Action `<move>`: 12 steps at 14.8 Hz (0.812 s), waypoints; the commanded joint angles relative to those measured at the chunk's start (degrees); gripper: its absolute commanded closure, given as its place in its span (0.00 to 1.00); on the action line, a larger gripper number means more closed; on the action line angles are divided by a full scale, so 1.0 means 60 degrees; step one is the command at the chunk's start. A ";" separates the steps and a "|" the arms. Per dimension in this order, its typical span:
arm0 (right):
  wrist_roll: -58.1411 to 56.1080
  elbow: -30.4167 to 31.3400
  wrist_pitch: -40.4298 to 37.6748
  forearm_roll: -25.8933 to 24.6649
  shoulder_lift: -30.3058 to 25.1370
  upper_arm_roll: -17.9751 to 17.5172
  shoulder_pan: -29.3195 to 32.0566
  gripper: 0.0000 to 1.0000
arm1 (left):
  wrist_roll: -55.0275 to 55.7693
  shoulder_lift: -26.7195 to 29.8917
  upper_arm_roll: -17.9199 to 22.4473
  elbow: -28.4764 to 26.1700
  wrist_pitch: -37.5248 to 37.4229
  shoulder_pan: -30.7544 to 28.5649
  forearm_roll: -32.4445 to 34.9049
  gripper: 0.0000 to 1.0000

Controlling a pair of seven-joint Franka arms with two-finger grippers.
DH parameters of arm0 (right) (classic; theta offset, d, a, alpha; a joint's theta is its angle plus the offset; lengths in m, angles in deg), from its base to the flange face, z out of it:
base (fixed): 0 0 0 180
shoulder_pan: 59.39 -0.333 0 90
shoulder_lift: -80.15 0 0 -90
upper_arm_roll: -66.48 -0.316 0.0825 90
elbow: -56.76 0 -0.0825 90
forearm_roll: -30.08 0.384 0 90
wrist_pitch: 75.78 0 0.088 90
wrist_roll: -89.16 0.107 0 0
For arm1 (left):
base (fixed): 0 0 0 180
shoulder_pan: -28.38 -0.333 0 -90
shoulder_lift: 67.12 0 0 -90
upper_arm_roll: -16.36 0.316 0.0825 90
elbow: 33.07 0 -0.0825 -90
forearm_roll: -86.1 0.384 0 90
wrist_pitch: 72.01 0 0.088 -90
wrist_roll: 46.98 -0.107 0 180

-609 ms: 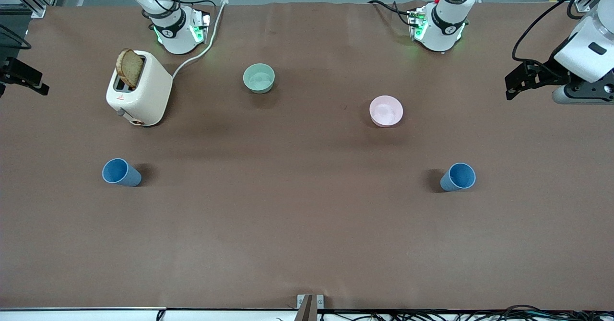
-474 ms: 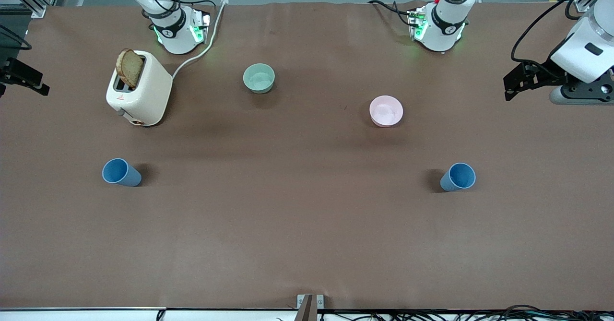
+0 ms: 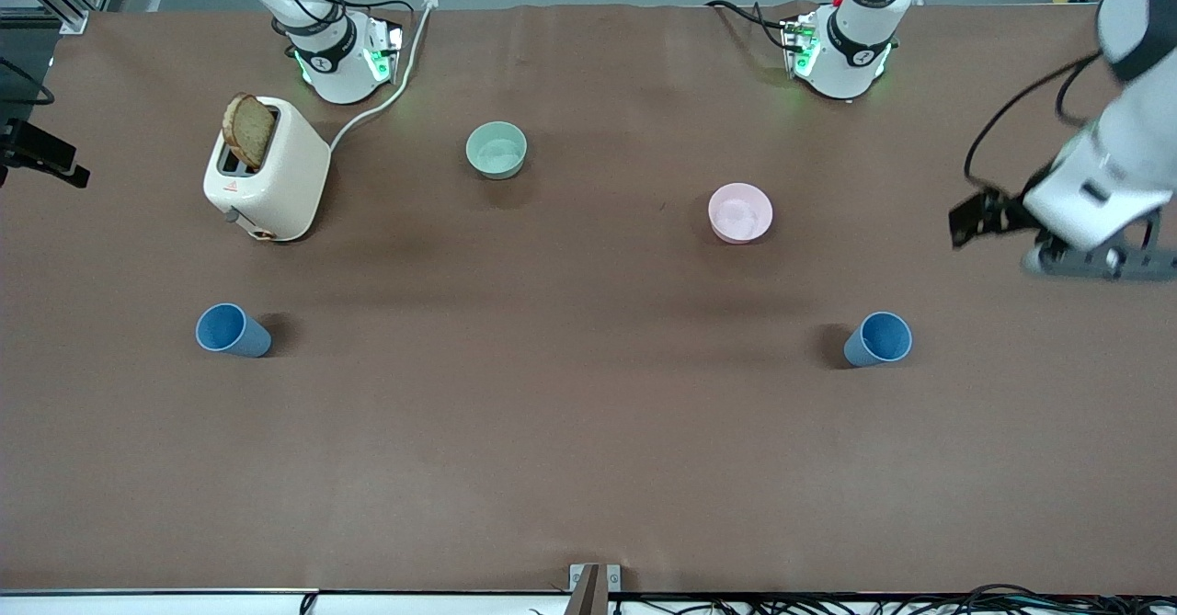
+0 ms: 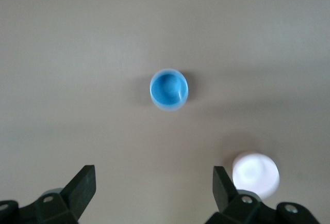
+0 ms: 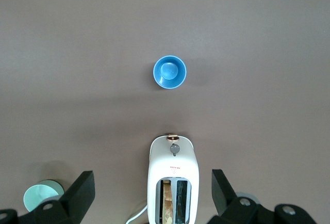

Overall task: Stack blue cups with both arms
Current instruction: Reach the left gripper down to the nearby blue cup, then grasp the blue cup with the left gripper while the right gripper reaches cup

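My right gripper grabs the blue cup (image 3: 221,316) beside the toaster by its rim next, to stack the blue cups.
Two blue cups stand upright and far apart on the brown table. One (image 3: 233,330) is toward the right arm's end, nearer the front camera than the toaster; it also shows in the right wrist view (image 5: 169,72). The other (image 3: 878,338) is toward the left arm's end and shows in the left wrist view (image 4: 169,89). My left gripper (image 4: 153,193) is open and empty, high over the table beside the pink bowl; its hand (image 3: 1099,261) shows in the front view. My right gripper (image 5: 153,193) is open and empty, high over the toaster.
A white toaster (image 3: 267,169) with a slice of toast and a cord stands near the right arm's base. A mint-green bowl (image 3: 497,149) and a pink bowl (image 3: 740,212) sit farther from the front camera than the cups.
The left arm's hand has swung down and toward the front camera, closer to its blue cup. The right arm has barely moved. The cups have not moved.
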State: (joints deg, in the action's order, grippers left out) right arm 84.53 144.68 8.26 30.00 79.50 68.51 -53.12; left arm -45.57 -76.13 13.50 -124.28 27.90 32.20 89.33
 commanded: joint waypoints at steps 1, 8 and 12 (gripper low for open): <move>0.0009 0.0446 0.0523 -0.0148 0.0021 -0.0075 0.0185 0.00 | -0.0161 -0.0445 -0.0036 -0.1579 0.2483 -0.0168 0.0150 0.00; -0.0005 0.2131 0.3056 -0.0147 0.0809 -0.0075 0.0639 0.00 | -0.0234 -0.2085 -0.0036 -0.3183 0.6111 -0.0431 0.0180 0.08; -0.0517 0.2878 0.4930 -0.0118 0.1776 -0.0074 0.0990 0.01 | -0.0454 -0.2364 -0.0036 -0.3372 0.6098 -0.0592 0.0166 0.19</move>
State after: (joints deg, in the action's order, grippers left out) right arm 83.32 159.62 33.28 29.99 88.29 68.65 -48.93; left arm -47.69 -90.45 13.52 -143.42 64.10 29.49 89.38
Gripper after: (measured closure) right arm 0.004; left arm 0.145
